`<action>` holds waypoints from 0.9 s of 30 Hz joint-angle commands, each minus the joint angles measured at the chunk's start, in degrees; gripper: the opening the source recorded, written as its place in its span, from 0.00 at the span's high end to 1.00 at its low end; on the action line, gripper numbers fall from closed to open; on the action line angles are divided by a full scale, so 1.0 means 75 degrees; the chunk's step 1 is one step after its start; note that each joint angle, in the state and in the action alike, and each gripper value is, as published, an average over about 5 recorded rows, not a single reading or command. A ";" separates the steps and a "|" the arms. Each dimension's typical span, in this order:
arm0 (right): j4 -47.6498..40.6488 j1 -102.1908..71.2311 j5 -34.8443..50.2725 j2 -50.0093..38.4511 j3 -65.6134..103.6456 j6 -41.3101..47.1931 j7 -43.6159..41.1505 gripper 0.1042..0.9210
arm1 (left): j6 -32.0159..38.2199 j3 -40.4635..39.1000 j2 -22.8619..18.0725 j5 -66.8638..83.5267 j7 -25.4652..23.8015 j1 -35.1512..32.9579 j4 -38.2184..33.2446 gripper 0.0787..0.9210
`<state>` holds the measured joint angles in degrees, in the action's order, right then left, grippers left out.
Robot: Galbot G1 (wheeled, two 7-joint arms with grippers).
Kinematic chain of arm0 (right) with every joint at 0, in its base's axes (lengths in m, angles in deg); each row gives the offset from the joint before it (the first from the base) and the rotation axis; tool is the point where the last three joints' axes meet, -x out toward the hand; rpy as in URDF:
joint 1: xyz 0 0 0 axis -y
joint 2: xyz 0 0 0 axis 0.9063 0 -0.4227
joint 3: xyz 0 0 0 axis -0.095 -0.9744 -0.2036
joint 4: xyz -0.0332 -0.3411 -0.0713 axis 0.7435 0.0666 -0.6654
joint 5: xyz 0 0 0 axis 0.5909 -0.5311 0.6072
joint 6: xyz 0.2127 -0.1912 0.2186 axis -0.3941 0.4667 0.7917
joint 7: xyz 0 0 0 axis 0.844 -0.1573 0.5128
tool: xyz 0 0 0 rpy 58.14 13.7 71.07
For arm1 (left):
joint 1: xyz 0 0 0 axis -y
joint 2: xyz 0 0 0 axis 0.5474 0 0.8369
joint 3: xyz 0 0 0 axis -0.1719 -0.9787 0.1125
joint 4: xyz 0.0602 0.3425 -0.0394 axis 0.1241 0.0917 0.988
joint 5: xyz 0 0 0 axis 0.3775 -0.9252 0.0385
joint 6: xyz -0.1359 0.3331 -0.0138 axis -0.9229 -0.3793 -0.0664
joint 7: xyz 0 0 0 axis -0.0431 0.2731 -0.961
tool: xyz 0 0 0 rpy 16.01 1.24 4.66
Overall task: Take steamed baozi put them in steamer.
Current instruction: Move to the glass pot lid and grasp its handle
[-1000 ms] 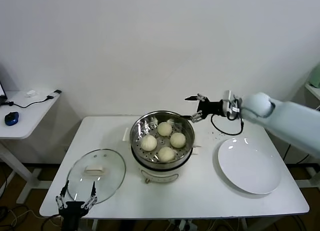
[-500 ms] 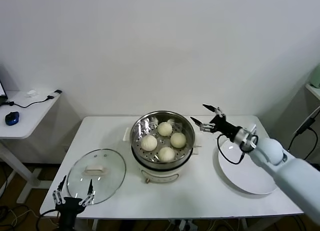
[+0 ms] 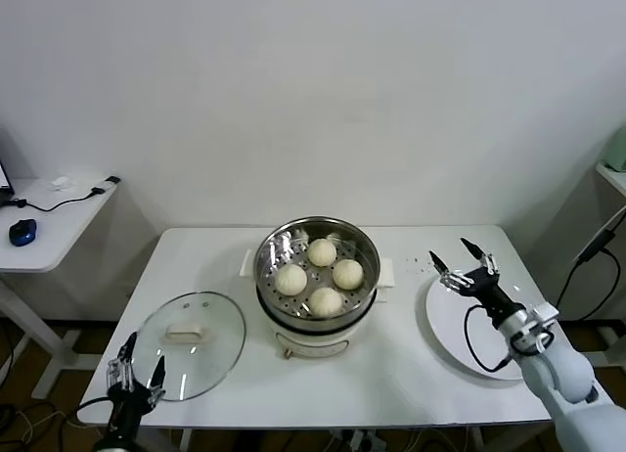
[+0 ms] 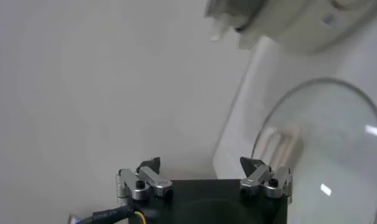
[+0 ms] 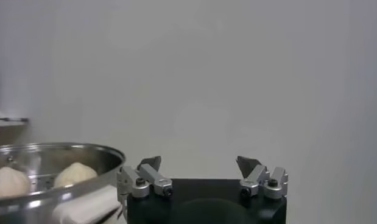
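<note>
The glass lid lies wide and flat on the tabletop, so my left gripper should grab its raised white handle (image 3: 184,332) next.
Several cream-white steamed baozi (image 3: 323,275) lie in the shiny steel steamer (image 3: 274,247) on its white pot body at the table's middle. Two baozi (image 5: 72,173) and the steamer rim (image 5: 84,151) show in the right wrist view. My right gripper (image 3: 467,266) (image 5: 199,163) is open and empty, above the white plate (image 3: 460,335) to the right of the steamer. My left gripper (image 3: 135,368) (image 4: 204,166) is open and empty at the table's front left corner, beside the glass lid (image 3: 210,325).
The glass lid with a white handle (image 4: 322,140) lies front left of the steamer. The flat white plate holds nothing. A side table (image 3: 59,227) with a mouse stands to the far left. The table's front edge is near my left gripper.
My right arm has drawn back from beside the steamer, down and to the right, over the plate. My left gripper has shifted slightly at the front left corner. The baozi have not moved.
</note>
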<state>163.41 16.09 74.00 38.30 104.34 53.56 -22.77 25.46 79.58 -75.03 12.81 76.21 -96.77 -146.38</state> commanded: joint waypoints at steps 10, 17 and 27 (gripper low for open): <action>-0.0128 -0.1086 -0.0716 0.0915 0.1183 -0.0043 0.0051 0.12 | 0.0202 -0.0374 0.0347 -0.3735 0.1282 0.2153 0.2925 0.12; -0.0163 -0.1121 -0.0934 0.0987 0.1210 -0.0060 0.0045 0.12 | 0.0023 -0.0437 0.0369 -0.3589 0.1140 0.2854 0.3542 0.12; -0.0309 -0.1154 -0.1311 0.1091 0.1228 -0.0156 0.0019 0.12 | -0.0316 -0.0656 0.0519 -0.3038 0.1067 0.3384 0.3824 0.12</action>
<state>161.36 8.18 66.21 45.74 112.87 52.54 -22.48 24.79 75.64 -71.85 -10.53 83.74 -76.73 -122.08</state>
